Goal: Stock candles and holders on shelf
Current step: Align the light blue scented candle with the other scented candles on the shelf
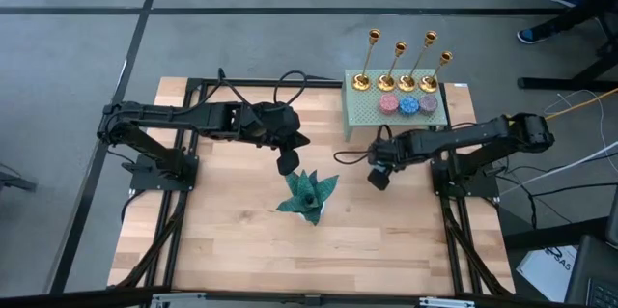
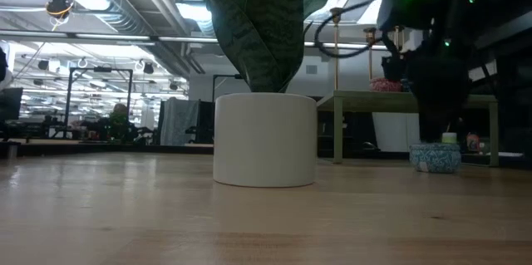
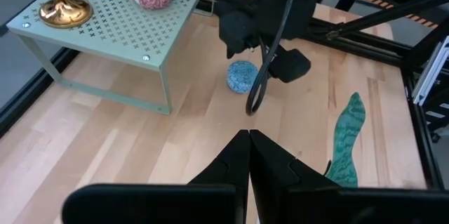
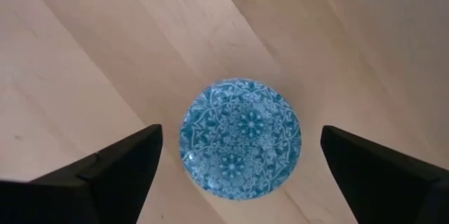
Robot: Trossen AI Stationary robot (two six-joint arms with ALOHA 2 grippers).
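Note:
My right gripper should next grab its round side [image 4: 297, 142] to stock the blue candle.
One blue speckled candle [image 4: 240, 147] lies flat on the wooden table, right of the teal plant ornament [image 1: 307, 195]. My right gripper [image 1: 379, 179] hangs over it, open, one finger [image 4: 130, 157] on either side and clear of it. The pale green shelf [image 1: 372, 115] stands at the far right. It carries four gold holders [image 1: 396, 81] along its far edge and a pink [image 1: 388, 104], a blue [image 1: 409, 106] and a mauve candle [image 1: 429, 104]. My left gripper [image 1: 288, 163] is shut and empty above the table, just beyond the ornament.
The ornament stands in a white pot [image 2: 264, 139] at the table's middle, between the two grippers. The shelf's legs [image 3: 165, 94] stand on the table just beyond the blue candle [image 3: 242, 76]. Bare wood lies toward the near edge [image 1: 309, 260].

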